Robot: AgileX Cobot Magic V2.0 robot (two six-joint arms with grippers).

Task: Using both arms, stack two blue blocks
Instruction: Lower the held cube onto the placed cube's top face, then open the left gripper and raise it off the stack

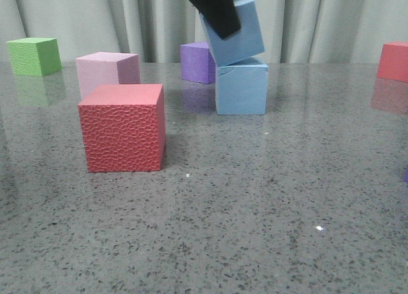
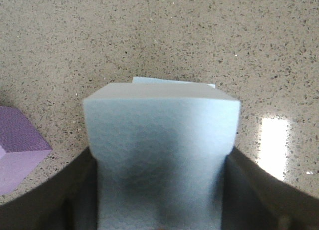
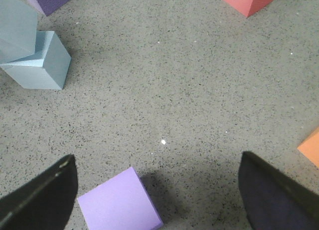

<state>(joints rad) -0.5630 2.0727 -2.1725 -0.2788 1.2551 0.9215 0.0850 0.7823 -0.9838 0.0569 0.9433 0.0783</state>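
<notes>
The held block's lower edge (image 1: 239, 59) is touching the top of the lower blue block (image 1: 245, 64), so my left gripper should open now.
My left gripper (image 1: 213, 10) comes down from the top of the front view and is shut on a pale blue block (image 1: 241, 36). The block is tilted and its lower edge meets the top of the second blue block (image 1: 241, 88), which stands on the table at centre back. In the left wrist view the held block (image 2: 159, 140) fills the space between the black fingers (image 2: 45, 200), and a thin edge of the lower block (image 2: 172, 82) shows past it. My right gripper (image 3: 157, 200) is open and empty, high over the table, far from both blocks (image 3: 42, 65).
A large red cube (image 1: 122, 128) stands front left, with a pink cube (image 1: 107, 71) and a green cube (image 1: 35, 56) behind it. A dark purple cube (image 1: 197, 62) is just behind the stack. Another red cube (image 1: 393, 61) sits far right. A lilac cube (image 3: 119, 202) lies on the table below the right fingers, and an orange one (image 3: 311, 147) off to the side.
</notes>
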